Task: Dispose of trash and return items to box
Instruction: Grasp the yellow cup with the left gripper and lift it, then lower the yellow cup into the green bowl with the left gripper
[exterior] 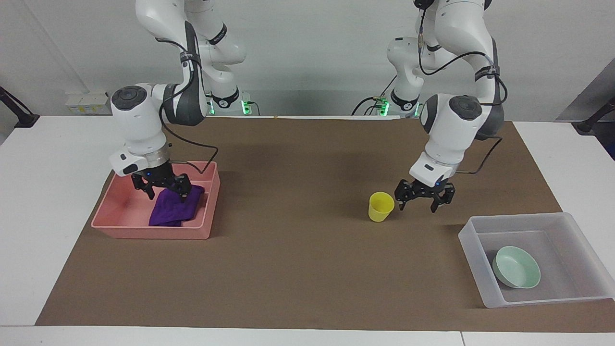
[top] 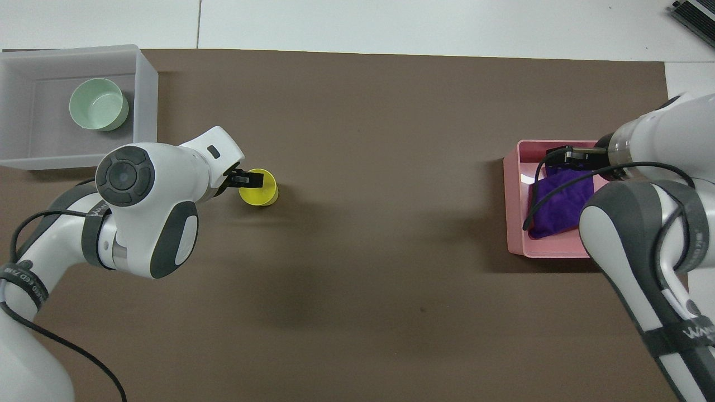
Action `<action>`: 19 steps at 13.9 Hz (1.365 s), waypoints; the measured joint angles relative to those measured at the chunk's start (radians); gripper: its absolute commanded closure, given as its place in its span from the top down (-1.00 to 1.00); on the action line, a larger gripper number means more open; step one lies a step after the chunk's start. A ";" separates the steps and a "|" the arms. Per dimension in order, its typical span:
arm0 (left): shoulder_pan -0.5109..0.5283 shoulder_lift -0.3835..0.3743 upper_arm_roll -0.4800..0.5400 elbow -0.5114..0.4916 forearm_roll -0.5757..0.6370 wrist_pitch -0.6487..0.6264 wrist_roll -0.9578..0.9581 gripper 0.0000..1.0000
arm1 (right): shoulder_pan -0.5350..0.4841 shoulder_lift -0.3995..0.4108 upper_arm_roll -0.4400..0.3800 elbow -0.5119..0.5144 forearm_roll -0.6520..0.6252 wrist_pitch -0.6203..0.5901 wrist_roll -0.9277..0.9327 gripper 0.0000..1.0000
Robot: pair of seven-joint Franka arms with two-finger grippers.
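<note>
The left gripper grips the yellow cup by its rim (top: 270, 180) next, to return the cup to the translucent box.
The purple cloth (exterior: 173, 209) lies loose in the pink tray (exterior: 149, 233); it also shows in the overhead view (top: 558, 204). My right gripper (exterior: 163, 188) hangs open just above it, holding nothing. The yellow cup (exterior: 381, 206) stands upright mid-mat. My left gripper (exterior: 424, 202) is open and empty beside the cup, on the side toward the left arm's end of the table, at about rim height; from above its tips (top: 248, 180) overlap the cup's rim (top: 262, 190). The mint-green bowl (exterior: 516, 266) sits in the translucent box (exterior: 473, 250).
The box (top: 146, 100) stands at the left arm's end of the brown mat and the pink tray (top: 511, 206) at the right arm's end. A black cable loops from the right wrist over the pink tray.
</note>
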 measured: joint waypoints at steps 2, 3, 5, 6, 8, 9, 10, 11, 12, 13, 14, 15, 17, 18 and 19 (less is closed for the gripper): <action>-0.006 0.010 0.000 -0.021 0.000 0.035 0.000 -1.00 | 0.002 -0.054 -0.001 0.043 0.000 -0.091 0.001 1.00; -0.008 0.014 0.000 -0.021 0.000 0.038 -0.001 -1.00 | -0.002 -0.082 -0.003 0.058 0.000 -0.130 0.001 1.00; -0.015 0.016 0.001 -0.021 0.000 0.038 -0.030 -1.00 | -0.010 -0.133 -0.011 0.083 0.007 -0.214 -0.001 1.00; -0.018 0.016 0.000 -0.021 0.000 0.038 -0.042 -1.00 | -0.011 -0.148 -0.016 0.102 0.011 -0.261 -0.009 1.00; -0.020 0.013 0.000 -0.018 0.000 0.036 -0.051 -1.00 | -0.012 -0.158 -0.024 0.158 0.012 -0.350 -0.064 1.00; -0.020 0.007 0.004 -0.016 0.000 0.033 -0.054 -1.00 | -0.015 -0.158 -0.025 0.187 0.012 -0.386 -0.091 1.00; -0.019 -0.001 0.010 -0.007 0.000 0.023 -0.055 -1.00 | -0.019 -0.158 -0.027 0.212 0.012 -0.415 -0.108 1.00; -0.014 -0.010 0.019 0.015 0.000 0.001 -0.058 -1.00 | -0.021 -0.158 -0.031 0.229 0.013 -0.438 -0.118 1.00; 0.002 -0.017 0.028 0.051 0.000 -0.030 -0.059 -1.00 | -0.021 -0.158 -0.034 0.237 0.014 -0.451 -0.124 1.00; 0.027 -0.019 0.034 0.094 0.000 -0.058 -0.059 -1.00 | -0.021 -0.157 -0.034 0.238 0.014 -0.454 -0.126 1.00; 0.063 -0.018 0.038 0.139 0.000 -0.078 -0.059 -1.00 | -0.020 -0.155 -0.034 0.238 0.014 -0.454 -0.126 1.00; 0.101 -0.015 0.039 0.173 0.000 -0.086 -0.057 -1.00 | -0.020 -0.153 -0.034 0.237 0.015 -0.454 -0.126 1.00; 0.175 0.004 0.042 0.228 0.001 -0.087 -0.050 -1.00 | -0.020 -0.149 -0.034 0.236 0.015 -0.455 -0.126 1.00; 0.214 0.020 0.042 0.259 0.001 -0.087 -0.046 -1.00 | -0.020 -0.148 -0.034 0.236 0.016 -0.457 -0.126 1.00; 0.253 0.038 0.042 0.291 0.001 -0.088 -0.041 -1.00 | -0.020 -0.148 -0.034 0.236 0.016 -0.460 -0.126 1.00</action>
